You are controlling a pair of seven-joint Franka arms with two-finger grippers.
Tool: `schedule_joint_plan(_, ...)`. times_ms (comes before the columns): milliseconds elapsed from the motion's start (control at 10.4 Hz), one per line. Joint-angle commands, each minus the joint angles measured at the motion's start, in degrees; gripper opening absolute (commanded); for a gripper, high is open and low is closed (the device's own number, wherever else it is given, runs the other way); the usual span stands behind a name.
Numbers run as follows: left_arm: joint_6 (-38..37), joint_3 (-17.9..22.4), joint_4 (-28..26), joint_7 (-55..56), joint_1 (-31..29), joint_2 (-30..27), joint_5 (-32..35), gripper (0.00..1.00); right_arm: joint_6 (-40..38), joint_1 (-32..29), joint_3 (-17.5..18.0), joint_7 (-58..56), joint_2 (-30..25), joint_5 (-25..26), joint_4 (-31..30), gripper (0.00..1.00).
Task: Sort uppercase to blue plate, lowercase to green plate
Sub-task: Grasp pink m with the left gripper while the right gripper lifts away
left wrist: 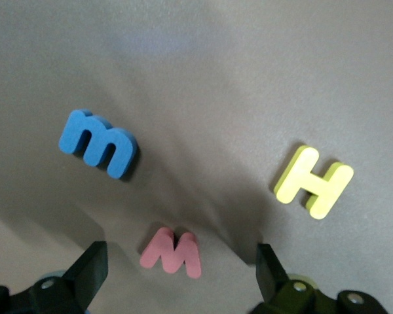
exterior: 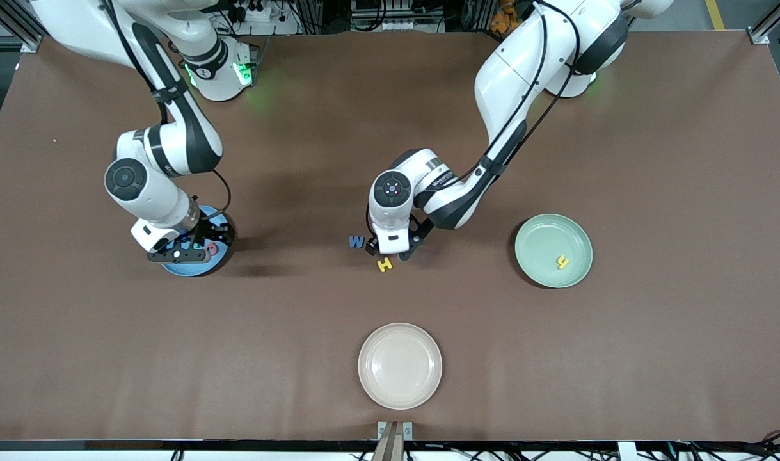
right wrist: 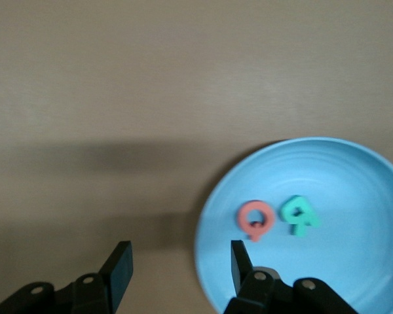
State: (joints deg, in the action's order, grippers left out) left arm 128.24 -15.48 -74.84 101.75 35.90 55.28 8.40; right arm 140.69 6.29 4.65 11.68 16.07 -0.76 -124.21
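Observation:
My left gripper's fingers are low on either side of the red w (left wrist: 165, 243), so my left gripper closes on it next.
My left gripper (exterior: 393, 251) is open, low over the letters in the middle of the table. In the left wrist view its fingers (left wrist: 92, 267) stand either side of the red w (left wrist: 172, 252), apart from it. The blue m (left wrist: 97, 144) (exterior: 356, 241) and yellow H (left wrist: 313, 181) (exterior: 384, 264) lie beside it. My right gripper (exterior: 180, 254) (right wrist: 180, 265) is open and empty over the blue plate's (exterior: 194, 269) (right wrist: 354, 170) edge. The red Q-like letter (right wrist: 255, 219) and teal R-like letter (right wrist: 299, 214) lie in it. The green plate (exterior: 537, 237) holds the yellow h (exterior: 562, 261). The blue a is hidden.
A cream-white plate (exterior: 399, 333) sits nearest the front camera, at the middle of the table's edge. Brown table surface lies between the three plates.

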Motion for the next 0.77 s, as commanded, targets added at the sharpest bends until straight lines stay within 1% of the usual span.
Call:
schedule_joint_plan(0, -0.7, 0.6, -0.2, 0.3, 0.8, -0.5, 1.2, 1.00, -0.8, 1.2, 2.5, 6.2, -0.5, -2.8, 1.4, 0.70)
schedule_joint_plan(97, -0.7, 0.6, -0.2, 0.3, 0.7, -0.6, 1.2, 1.00, -0.3, 1.2, 4.3, 9.3, -0.2, -2.8, 2.0, 0.70)
schedule_joint_plan(193, -0.7, 0.6, -0.2, 0.2, 0.3, -0.6, 1.2, 0.86, -0.2, 1.4, 5.0, 11.1, -0.2, -2.8, 2.3, 0.71)
schedule_joint_plan(290, -0.7, 0.6, -0.2, -0.3, 0.0, -0.6, 1.2, 0.62, -0.2, 1.4, 5.3, 11.3, -0.1, -2.8, 2.5, 0.71)
schedule_joint_plan(483, -0.7, 0.6, -0.2, 0.3, -0.4, -0.7, 1.1, 0.00, -0.2, 1.4, 5.3, 11.3, 0.0, -2.8, 2.6, 0.71)
schedule_joint_plan(676, -0.7, 0.6, -0.2, 0.4, -0.2, -0.6, 1.1, 0.00, -0.3, 1.4, 5.3, 11.3, 0.0, -2.8, 2.6, 0.70)
